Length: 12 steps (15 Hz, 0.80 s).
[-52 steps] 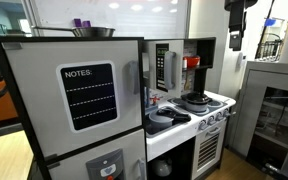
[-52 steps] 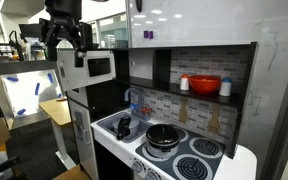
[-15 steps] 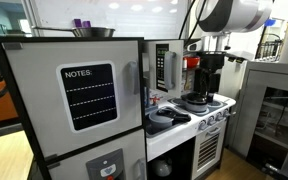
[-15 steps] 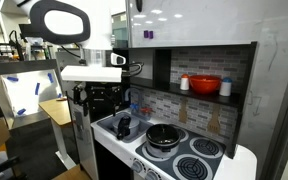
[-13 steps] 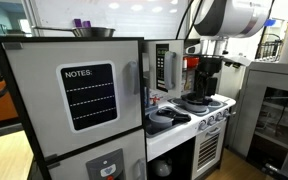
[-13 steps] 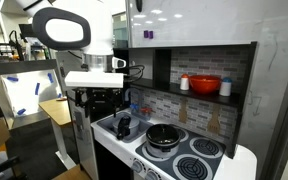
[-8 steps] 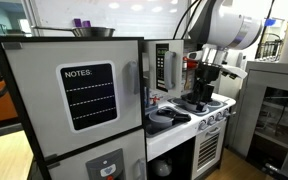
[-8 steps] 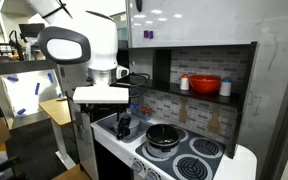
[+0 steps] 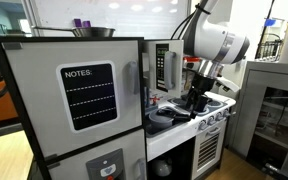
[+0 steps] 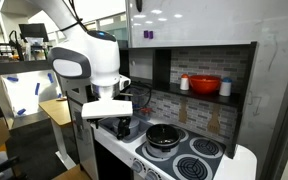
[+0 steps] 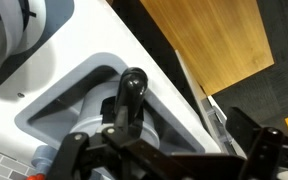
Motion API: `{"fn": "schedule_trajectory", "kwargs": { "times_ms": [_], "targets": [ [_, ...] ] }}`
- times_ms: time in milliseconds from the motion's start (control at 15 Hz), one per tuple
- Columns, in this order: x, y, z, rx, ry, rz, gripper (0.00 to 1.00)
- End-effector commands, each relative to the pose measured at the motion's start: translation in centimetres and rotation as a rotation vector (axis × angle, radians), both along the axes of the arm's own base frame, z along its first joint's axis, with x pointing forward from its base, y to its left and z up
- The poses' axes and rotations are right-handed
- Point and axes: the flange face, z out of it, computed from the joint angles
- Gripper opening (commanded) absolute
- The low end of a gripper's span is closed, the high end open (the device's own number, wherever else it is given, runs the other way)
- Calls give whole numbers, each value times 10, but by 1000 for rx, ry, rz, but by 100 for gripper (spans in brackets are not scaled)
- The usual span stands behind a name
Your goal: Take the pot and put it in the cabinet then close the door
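Note:
The robot should move its gripper to the pot (image 10: 165, 134) and take hold of its black handle. The pot's body then stays free to go into the cabinet.
The pot (image 10: 165, 134), dark and round with a lighter rim, sits on a burner of the toy stove. My gripper (image 10: 117, 120) hangs open just left of it, low over the sink, and holds nothing. In the wrist view the gripper (image 11: 169, 165) spreads its dark fingers (image 11: 269, 150) around the black handle of the pan in the sink; the pot is partly in that view, at the upper left edge. From another exterior view the gripper (image 9: 196, 100) covers most of the pot. The microwave (image 9: 177, 55) stands open, its door (image 9: 162, 68) with the keypad swung outward.
A big grey unit with a NOTES board (image 9: 88, 96) stands in front, a steel bowl (image 9: 92, 32) on top of it. A red bowl (image 10: 206, 85) and a white shaker (image 10: 225, 88) sit on the shelf above the stove. Grey burners (image 10: 204, 148) lie to the pot's right.
The arm has come down from high above the kitchen to just over the sink and stove. The gripper stayed open, and the pot has not moved.

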Motion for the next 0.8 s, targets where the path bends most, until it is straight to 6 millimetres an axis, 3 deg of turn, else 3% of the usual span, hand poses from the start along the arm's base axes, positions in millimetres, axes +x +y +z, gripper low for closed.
{"fn": "schedule_trajectory", "kwargs": {
  "times_ms": [0, 733],
  "targets": [
    [10, -2, -17, -24, -36, 1, 100],
    [19, 5, -50, -46, -61, 2, 100]
  ]
}}
